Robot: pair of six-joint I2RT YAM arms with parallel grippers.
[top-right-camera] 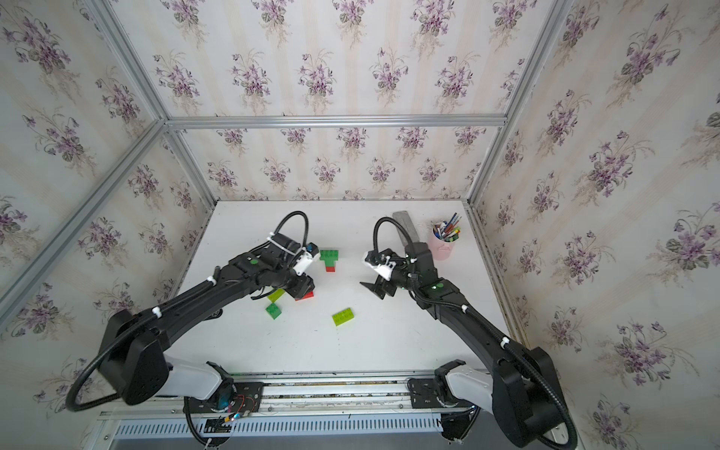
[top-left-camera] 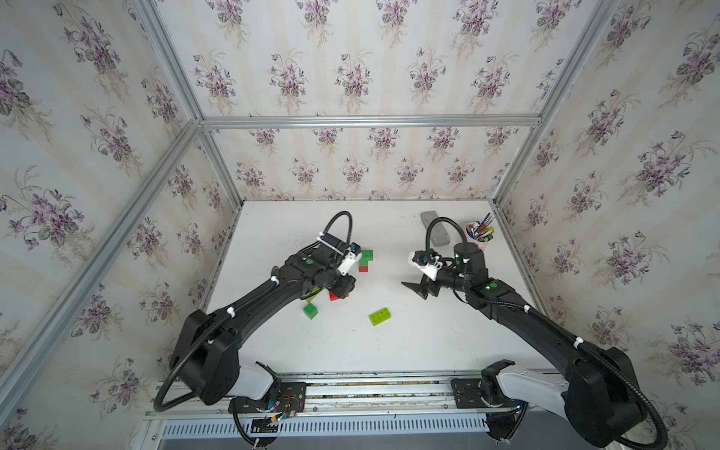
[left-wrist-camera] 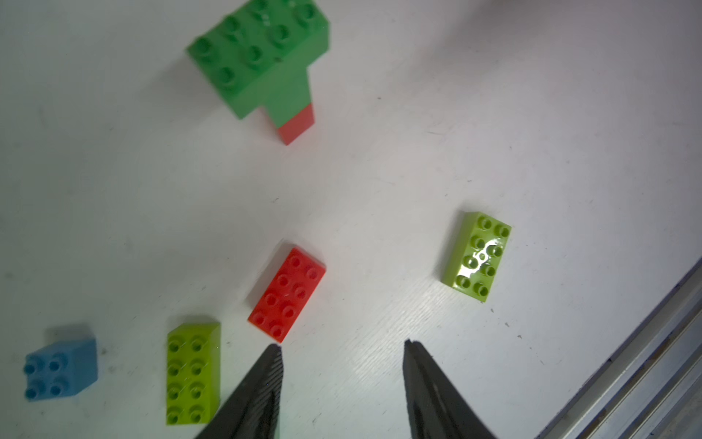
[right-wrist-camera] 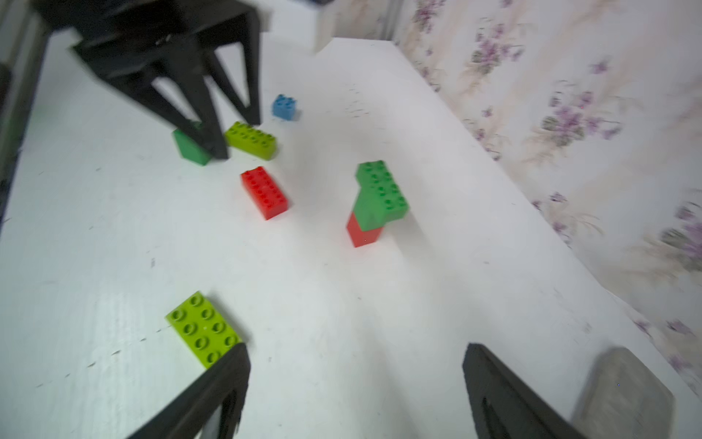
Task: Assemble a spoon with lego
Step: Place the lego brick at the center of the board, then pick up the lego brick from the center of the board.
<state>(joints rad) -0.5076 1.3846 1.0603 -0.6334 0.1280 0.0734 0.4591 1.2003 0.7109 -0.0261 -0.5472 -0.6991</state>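
I need to grab the lone lime lego by its long sides with my right gripper next, to assemble the spoon. This leaves the lego's studs and bottom free.
The lego tower (top-left-camera: 365,260) (left-wrist-camera: 266,64) stands upright as a T-shaped stack: a dark green 2x4 on a green 2x2 on a red 2x2. Loose lego lies nearer the front: a red 2x4 (left-wrist-camera: 287,294), a lime 2x4 (left-wrist-camera: 193,372) beside it, a second lime 2x4 (top-left-camera: 380,316) (right-wrist-camera: 203,328), a dark green 2x2 (top-left-camera: 310,311) and a blue 2x2 (left-wrist-camera: 60,368). My left gripper (left-wrist-camera: 342,346) hangs open high above the table with bare table in view between its fingers, one tip close to the red 2x4 in its wrist view. My right gripper (right-wrist-camera: 355,347) (top-left-camera: 415,290) is wide open and empty, right of the bricks.
A grey rectangular block (top-left-camera: 433,228) lies at the back right. A pink cup of pens (top-right-camera: 444,241) stands beside it. Floral walls with an aluminium frame close the table on three sides. A metal rail (top-left-camera: 350,389) runs along the front edge.
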